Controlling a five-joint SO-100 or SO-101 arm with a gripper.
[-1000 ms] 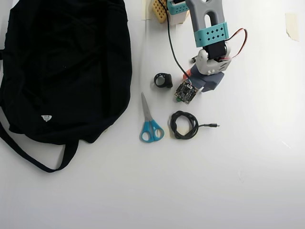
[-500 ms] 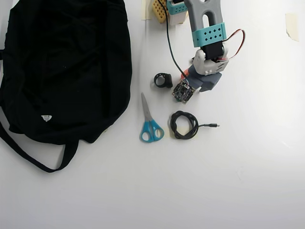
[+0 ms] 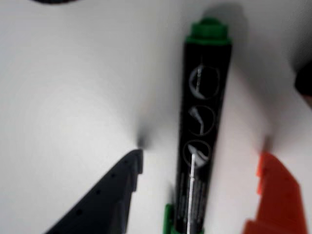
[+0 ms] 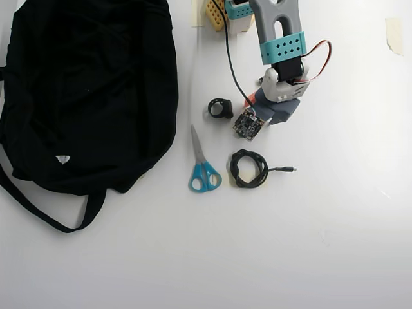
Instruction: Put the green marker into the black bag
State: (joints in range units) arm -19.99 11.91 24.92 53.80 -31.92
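Observation:
Next, my gripper grabs the marker by its black printed body [image 3: 199, 141] to put the green marker into the black bag.
In the wrist view the green marker [image 3: 204, 126] lies flat on the white table, a black barrel with white print and a green end pointing away from the camera. My gripper [image 3: 201, 155] is open and straddles it, the dark finger [image 3: 114, 195] on its left and the orange finger [image 3: 275, 195] on its right, neither touching it. From overhead, the wrist [image 4: 281, 96] hides the marker. The black bag [image 4: 84, 90] lies far to the left at the table's upper left, its strap trailing toward the front.
In the overhead view blue-handled scissors [image 4: 203, 168], a coiled black cable [image 4: 249, 168] and a small black ring-shaped part [image 4: 220, 108] lie between the arm and the bag. Tape [image 4: 394, 33] sticks at the upper right. The arm's base [image 4: 232, 13] stands at the top edge.
In the overhead view the wrist has shifted slightly to the left. Nothing else on the table has moved.

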